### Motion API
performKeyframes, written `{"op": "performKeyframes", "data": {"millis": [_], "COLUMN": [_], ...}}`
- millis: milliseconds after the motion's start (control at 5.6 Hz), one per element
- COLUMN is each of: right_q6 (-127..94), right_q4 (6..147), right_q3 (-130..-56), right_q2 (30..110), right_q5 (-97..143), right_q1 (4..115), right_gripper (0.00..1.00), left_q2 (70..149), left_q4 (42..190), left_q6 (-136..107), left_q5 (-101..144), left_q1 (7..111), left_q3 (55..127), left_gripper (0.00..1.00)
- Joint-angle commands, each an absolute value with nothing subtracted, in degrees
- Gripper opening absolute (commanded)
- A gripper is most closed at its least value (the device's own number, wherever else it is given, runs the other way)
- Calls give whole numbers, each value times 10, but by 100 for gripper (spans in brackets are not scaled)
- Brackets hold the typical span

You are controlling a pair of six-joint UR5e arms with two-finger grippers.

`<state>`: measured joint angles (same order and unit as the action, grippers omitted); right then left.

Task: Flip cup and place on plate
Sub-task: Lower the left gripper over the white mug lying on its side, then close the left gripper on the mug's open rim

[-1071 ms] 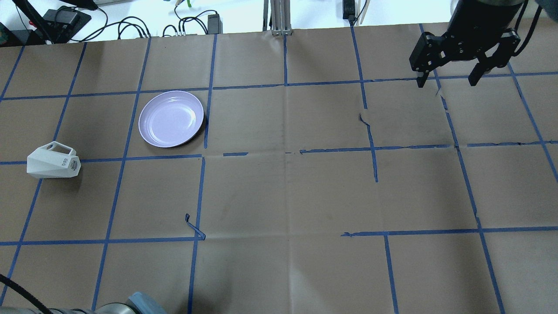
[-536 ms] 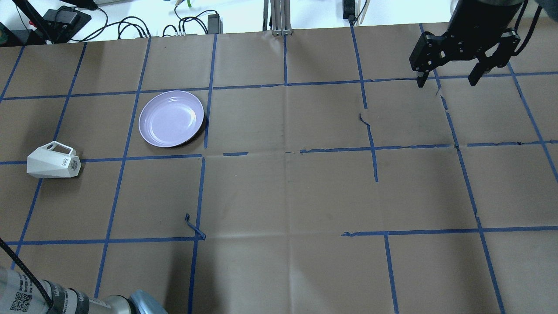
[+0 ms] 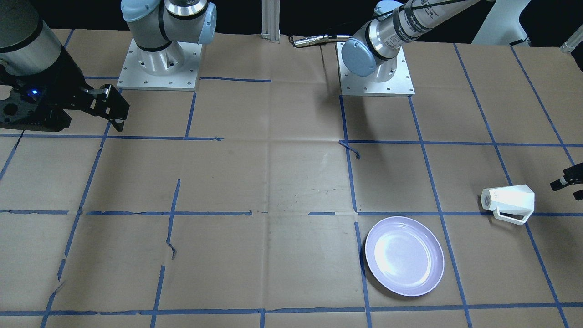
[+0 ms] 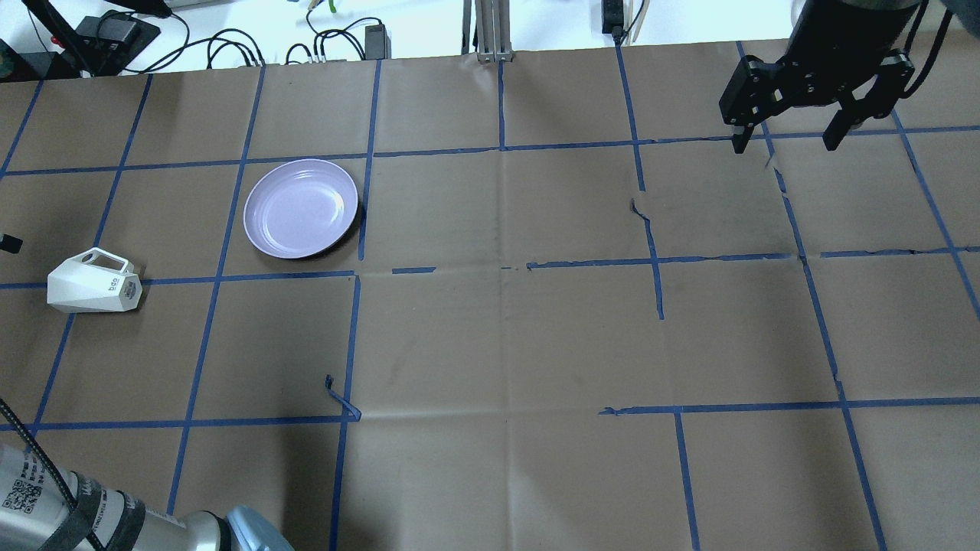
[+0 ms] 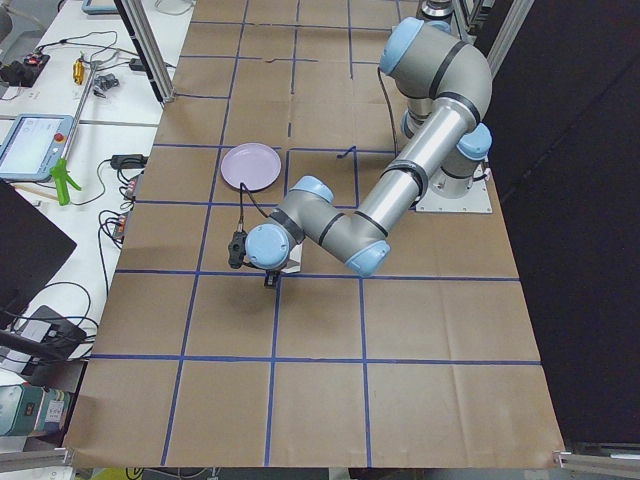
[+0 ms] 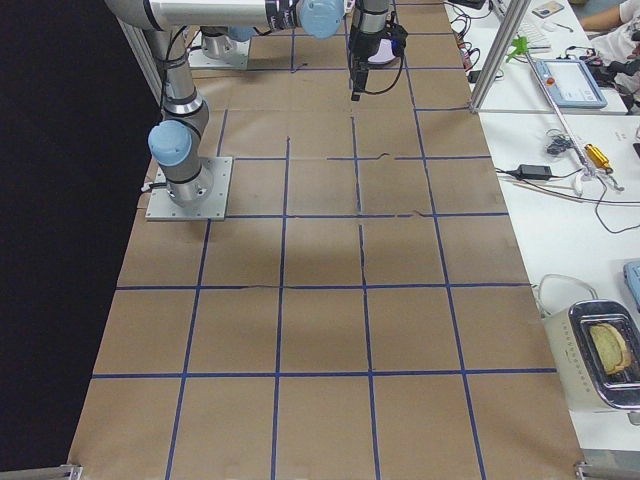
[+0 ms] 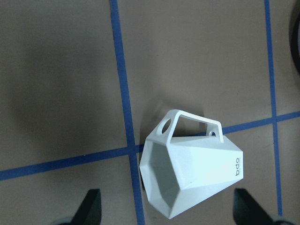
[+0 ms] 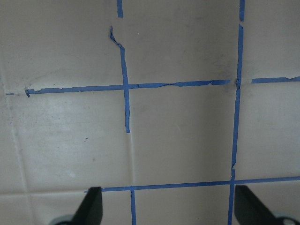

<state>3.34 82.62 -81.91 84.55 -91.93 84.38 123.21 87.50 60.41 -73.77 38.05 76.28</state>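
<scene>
The white cup needs to be flipped and placed on the plate, so the robot's left gripper should next grab the cup by its open rim.
The white faceted cup lies on its side at the table's left, its handle toward the far edge and its printed base toward the plate's side. It also shows in the front view and the left wrist view. The lavender plate sits empty, to the right of the cup and farther back. My left gripper is open and hovers over the cup, one fingertip on each side of it. My right gripper is open and empty at the far right.
Brown paper with a blue tape grid covers the table. A loose tape curl sticks up near the middle left. Cables and power bricks lie beyond the far edge. My left arm's forearm comes in at the lower left.
My left arm has swung further into the overhead view's lower left, and a dark tip of its gripper now shows at the left edge by the cup. Cup, plate and right arm have not moved.
</scene>
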Motion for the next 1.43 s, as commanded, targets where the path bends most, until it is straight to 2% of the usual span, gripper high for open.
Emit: {"op": "performKeyframes", "data": {"millis": [0,536,714,893,1071,1250], "right_q6": [33,33,33,33,33,33], "right_q4": [826,826,826,826,826,826], "right_q3": [-819,-819,-819,-819,-819,-819], "right_q2": [846,846,846,846,846,846], "right_q5": [-919,-919,-919,-919,-919,-919], "right_q1": [844,844,844,844,844,844], "right_gripper": [100,100,100,100,100,100], "left_q2": [1269,1286,1289,1288,1287,1282], "left_q4": [925,1001,1032,1038,1052,1056], "left_q6": [664,707,709,714,716,709], "left_q5": [-697,-644,-642,-629,-628,-628], "left_q1": [358,357,357,358,359,362], "left_q3": [762,768,768,768,768,768], "left_gripper": [98,97,90,73,34,0]}}
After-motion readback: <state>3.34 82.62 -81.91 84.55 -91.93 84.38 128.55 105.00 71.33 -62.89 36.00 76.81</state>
